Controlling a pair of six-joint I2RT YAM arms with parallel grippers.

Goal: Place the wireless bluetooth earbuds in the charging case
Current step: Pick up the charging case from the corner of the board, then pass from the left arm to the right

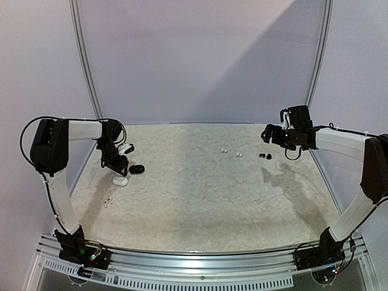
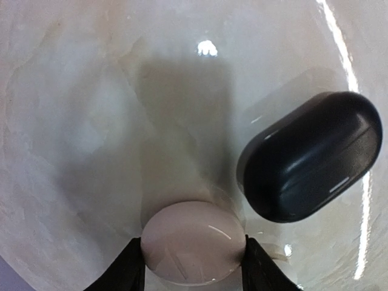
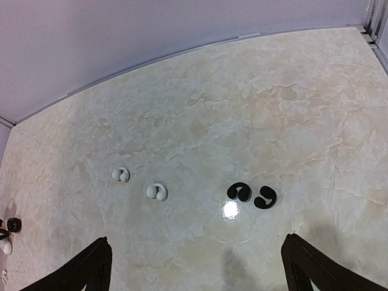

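Note:
The white charging case (image 1: pixel 120 180) (image 3: pixel 5 247) has sides my left gripper leaves uncovered, and my right gripper should grab it there next so the earbuds can go in.
A white charging case (image 2: pixel 194 242) lies on the table between my left gripper's fingers (image 2: pixel 127 270), which touch both its sides. A closed black charging case (image 2: pixel 312 156) lies just right of it. In the top view my left gripper (image 1: pixel 116 168) is at the far left over the white case (image 1: pixel 120 180) and the black case (image 1: pixel 137 169). My right gripper (image 3: pixel 197 270) is open and empty above the table. Ahead of it lie two black earbuds (image 3: pixel 240 191) and two white earbuds (image 3: pixel 156 191). In the top view the right gripper (image 1: pixel 268 134) is at the back right.
A second white case (image 1: pixel 126 147) lies in front of the left gripper. Another pair of small white earbuds (image 1: pixel 109 201) lies near the left edge. The white pair (image 1: pixel 230 152) and the black pair (image 1: pixel 265 156) sit at the far middle right. A wall rises behind the table.

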